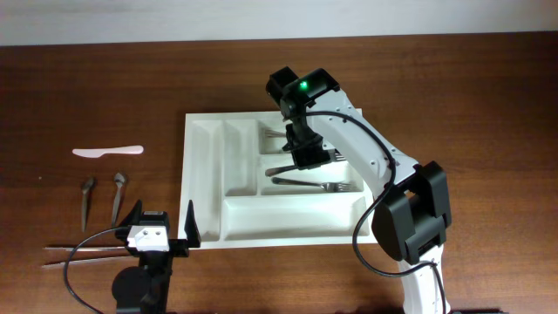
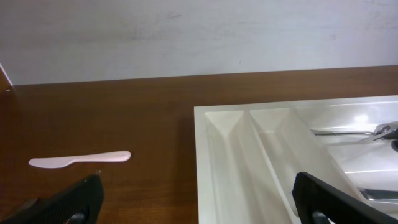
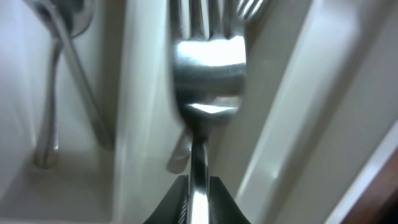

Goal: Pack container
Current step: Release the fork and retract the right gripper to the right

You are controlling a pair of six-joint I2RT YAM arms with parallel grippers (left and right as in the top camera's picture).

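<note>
The fork's head and handle [image 1: 278,169] are above the container's middle section [image 1: 347,174], so it is now time for my right gripper to release the fork.
The container [image 1: 206,228] is a large white divided tray in the middle of the table, also seen in the left wrist view [image 2: 214,143]. My right gripper [image 1: 305,157] is low over its short compartments, shut on the handle of a metal fork [image 3: 208,62] whose head points away over a white divider [image 3: 140,93]. Another fork [image 1: 318,184] lies in the middle compartment, just nearer me, and more cutlery [image 1: 275,133] lies in the far one. My left gripper [image 1: 161,231] hovers wide open and empty by the tray's front left corner, fingers [image 2: 78,199] straddling its left rim.
A pale pink plastic knife [image 1: 107,151] [image 2: 79,158] lies on the wood to the left of the tray. Two metal spoons [image 1: 87,196] [image 1: 118,194] lie nearer the front. Thin chopsticks [image 1: 83,249] rest at the front left, beside the left arm.
</note>
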